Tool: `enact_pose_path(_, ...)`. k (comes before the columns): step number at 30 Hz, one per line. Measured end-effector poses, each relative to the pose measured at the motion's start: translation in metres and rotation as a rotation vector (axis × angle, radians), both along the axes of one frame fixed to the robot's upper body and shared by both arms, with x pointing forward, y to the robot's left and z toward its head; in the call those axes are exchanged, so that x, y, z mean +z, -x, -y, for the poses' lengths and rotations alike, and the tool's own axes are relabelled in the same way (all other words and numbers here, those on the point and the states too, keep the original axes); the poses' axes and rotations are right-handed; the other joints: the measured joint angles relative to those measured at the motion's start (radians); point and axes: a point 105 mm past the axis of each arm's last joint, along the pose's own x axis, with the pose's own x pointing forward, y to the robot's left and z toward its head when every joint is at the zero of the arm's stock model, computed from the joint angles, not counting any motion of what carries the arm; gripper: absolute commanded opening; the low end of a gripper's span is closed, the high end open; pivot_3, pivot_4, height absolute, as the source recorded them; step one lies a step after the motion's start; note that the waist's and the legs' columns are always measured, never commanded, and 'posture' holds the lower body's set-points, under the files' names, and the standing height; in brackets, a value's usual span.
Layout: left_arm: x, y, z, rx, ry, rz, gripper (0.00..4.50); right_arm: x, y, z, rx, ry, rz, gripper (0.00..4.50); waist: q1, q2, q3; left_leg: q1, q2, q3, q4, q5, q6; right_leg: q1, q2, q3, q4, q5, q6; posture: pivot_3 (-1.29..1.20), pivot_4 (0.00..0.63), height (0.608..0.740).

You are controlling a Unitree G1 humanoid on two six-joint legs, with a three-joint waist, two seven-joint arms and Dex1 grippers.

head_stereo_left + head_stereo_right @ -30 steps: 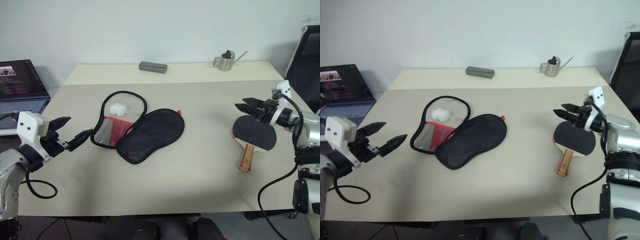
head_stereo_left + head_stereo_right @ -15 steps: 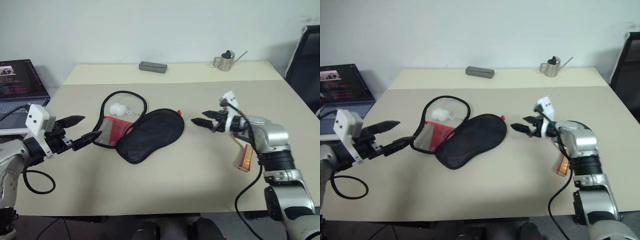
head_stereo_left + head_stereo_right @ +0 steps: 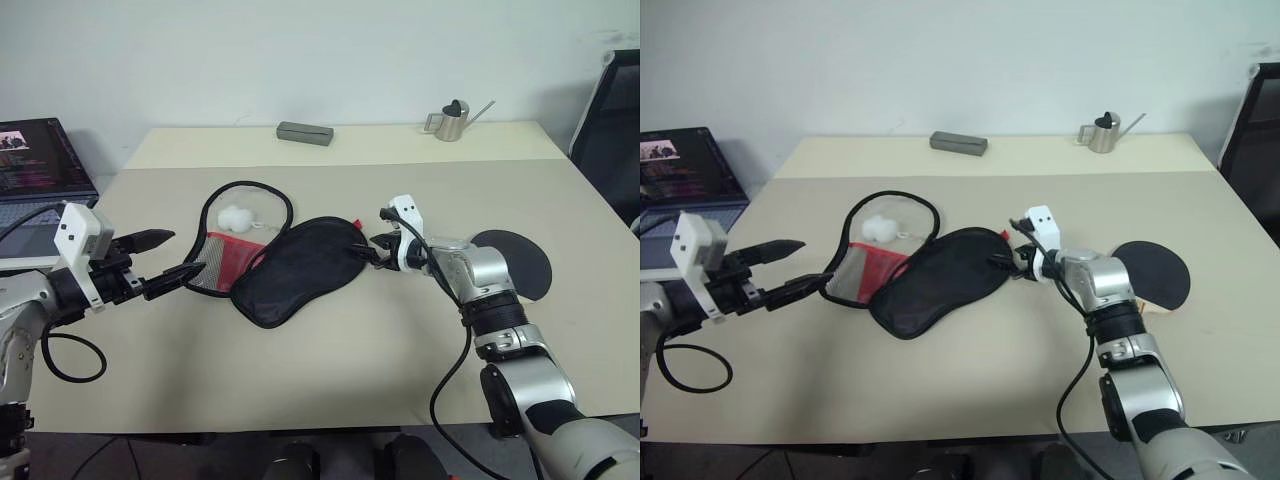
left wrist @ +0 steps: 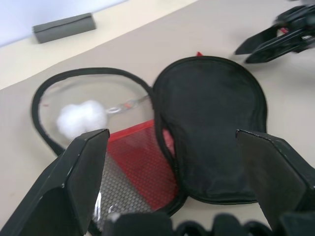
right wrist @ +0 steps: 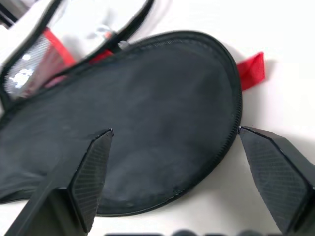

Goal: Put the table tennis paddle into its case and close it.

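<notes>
I will next set the case straight for the paddle [image 3: 520, 262], so my right gripper will grab the black flap by its curved zipper edge [image 3: 356, 257].
The case [image 3: 300, 268] lies open in the middle of the table, its black flap folded out to the right and its red mesh half [image 3: 225, 255] to the left. A small white puffy thing [image 3: 237, 216] sits in the clear part of the left half. The table tennis paddle [image 3: 520, 262] lies black face up to the right, partly hidden behind my right arm. My right gripper [image 3: 363, 250] is open at the flap's right edge, beside a red tab [image 5: 251, 69]. At the case's left edge my left gripper [image 3: 185, 252] is open and points at the mesh half.
A grey block [image 3: 305, 133] and a small metal watering can [image 3: 450, 122] stand along the far edge of the table. A laptop [image 3: 40, 165] sits off the left side. A black chair [image 3: 610, 110] stands at the right.
My right gripper has swung left from above the paddle to the case's right edge and has stayed open. The paddle stays on the table. My left gripper has turned slightly toward the case.
</notes>
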Motion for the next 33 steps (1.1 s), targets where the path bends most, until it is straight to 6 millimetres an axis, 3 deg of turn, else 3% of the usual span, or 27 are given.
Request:
enact_pose_path(12,0.006,-0.003,0.006,-0.026,-0.004,0.019,4.50,-0.011,-0.010,-0.003,-0.021,0.075,0.045,4.45,-0.013,0.000,0.000,0.000,0.000,0.000,0.000,0.000,-0.001,0.000,0.000,0.000,0.001,0.000,0.000,0.00,0.150,0.740)
enact_pose_path(22,0.003,-0.002,0.012,-0.073,-0.007,0.000,4.50,-0.002,0.004,-0.035,0.093,0.092,0.080,4.45,-0.014,0.000,0.000,0.000,0.000,0.000,0.000,0.000,-0.001,-0.001,0.001,0.001,0.001,0.000,0.000,0.00,0.150,0.740)
enact_pose_path(33,-0.005,0.005,0.016,-0.120,0.018,-0.050,4.50,-0.005,-0.002,-0.028,0.054,0.154,0.125,4.45,-0.013,0.000,0.000,-0.001,0.000,0.000,0.000,0.000,-0.001,-0.003,0.001,0.001,0.002,0.000,0.000,0.00,0.150,0.740)
